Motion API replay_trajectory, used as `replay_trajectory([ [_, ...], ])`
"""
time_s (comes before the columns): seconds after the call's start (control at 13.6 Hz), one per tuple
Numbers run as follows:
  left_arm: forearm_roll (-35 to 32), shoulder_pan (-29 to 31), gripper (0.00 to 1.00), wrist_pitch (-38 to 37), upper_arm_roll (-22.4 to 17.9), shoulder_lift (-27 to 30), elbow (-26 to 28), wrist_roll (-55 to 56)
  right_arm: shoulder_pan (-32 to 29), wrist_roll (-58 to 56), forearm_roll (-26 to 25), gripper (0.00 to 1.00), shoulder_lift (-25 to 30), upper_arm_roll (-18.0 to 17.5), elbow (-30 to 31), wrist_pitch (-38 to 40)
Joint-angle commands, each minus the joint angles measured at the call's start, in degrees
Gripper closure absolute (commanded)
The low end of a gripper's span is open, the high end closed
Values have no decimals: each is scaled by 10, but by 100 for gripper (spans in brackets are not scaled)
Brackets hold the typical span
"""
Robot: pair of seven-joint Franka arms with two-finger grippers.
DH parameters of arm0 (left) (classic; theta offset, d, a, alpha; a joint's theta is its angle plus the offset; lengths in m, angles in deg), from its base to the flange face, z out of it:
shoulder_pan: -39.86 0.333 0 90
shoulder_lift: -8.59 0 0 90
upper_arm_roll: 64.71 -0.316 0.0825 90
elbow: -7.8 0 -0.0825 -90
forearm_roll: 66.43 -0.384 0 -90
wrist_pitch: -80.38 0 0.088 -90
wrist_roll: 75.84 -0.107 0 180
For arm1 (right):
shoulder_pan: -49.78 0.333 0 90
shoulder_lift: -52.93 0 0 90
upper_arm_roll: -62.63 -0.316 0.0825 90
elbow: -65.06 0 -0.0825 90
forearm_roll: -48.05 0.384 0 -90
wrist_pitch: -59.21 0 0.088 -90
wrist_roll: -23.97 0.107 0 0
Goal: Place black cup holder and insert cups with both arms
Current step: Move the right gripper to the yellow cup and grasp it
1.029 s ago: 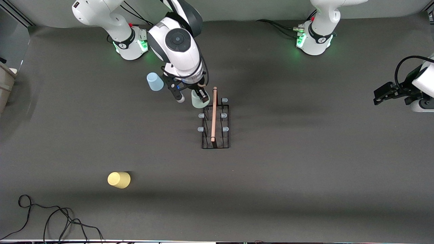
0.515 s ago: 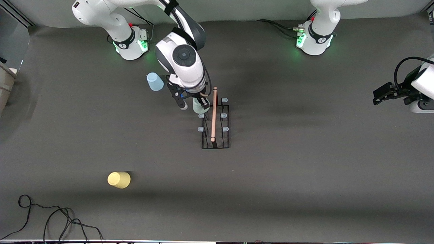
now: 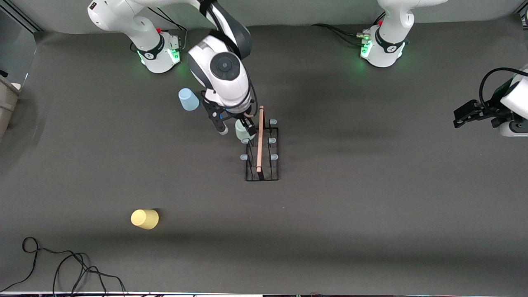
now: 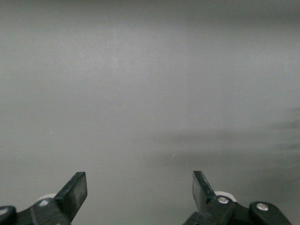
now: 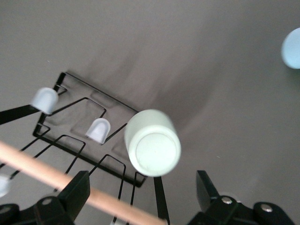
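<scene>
Next, my right gripper grabs the yellow cup (image 3: 144,219) by its side near the cup's closed base, to fill the black cup holder (image 3: 278,159).
The black cup holder (image 3: 278,159) stands mid-table with its wooden bar handle (image 3: 260,140) and pale-blue pegs. It also shows in the right wrist view (image 5: 70,79). The pale green cup (image 3: 241,130) is bottom up over the holder's peg farthest from the front camera on the right arm's side; that peg is hidden. My right gripper (image 3: 235,127) hovers over this cup (image 5: 152,145), open, its fingers apart from it. The light blue cup (image 3: 188,100) and yellow cup (image 3: 144,219) stand inverted on the table. My left gripper (image 3: 461,115) waits open at the left arm's end of the table, empty in its wrist view (image 4: 139,187).
A black cable (image 3: 62,268) lies coiled near the front edge at the right arm's end. A beige bin (image 3: 6,103) sits at that end's table edge. The light blue cup also shows in the right wrist view (image 5: 293,47).
My right gripper has come down toward the holder with the pale green cup, which now sits lower over the corner peg. The left arm has barely moved.
</scene>
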Motion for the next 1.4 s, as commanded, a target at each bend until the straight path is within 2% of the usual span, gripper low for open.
replay_trajectory([
  [0.0,-3,-10,0,-15,-1,3,-6,14,1,-90,1,0,6,44,-92,114],
  [0.15,-3,-8,0,-15,3,4,-7,14,2,-235,1,0,10,105,-120,147],
  [0.44,-6,-7,0,-15,4,3,-7,15,1,-600,6,0,8,260,-124,144],
  [0.51,-6,-7,0,-14,4,3,-7,15,-3,-679,6,0,2,289,-130,138],
  [0.59,-6,-7,0,-15,4,3,-7,15,-22,-752,7,0,0,303,-130,124],
  [0.81,-6,-6,0,-14,4,3,-7,14,-111,-949,13,0,-40,299,-140,60],
  [1.03,-6,-6,0,-14,4,3,-7,14,-168,-1082,97,0,-101,299,-172,43],
  [1.18,-6,-6,0,-15,4,3,-7,14,-187,-1123,135,0,-158,298,-205,42],
  [1.32,-6,-6,0,-15,4,3,-7,15,-196,-1144,178,0,-214,298,-222,6],
])
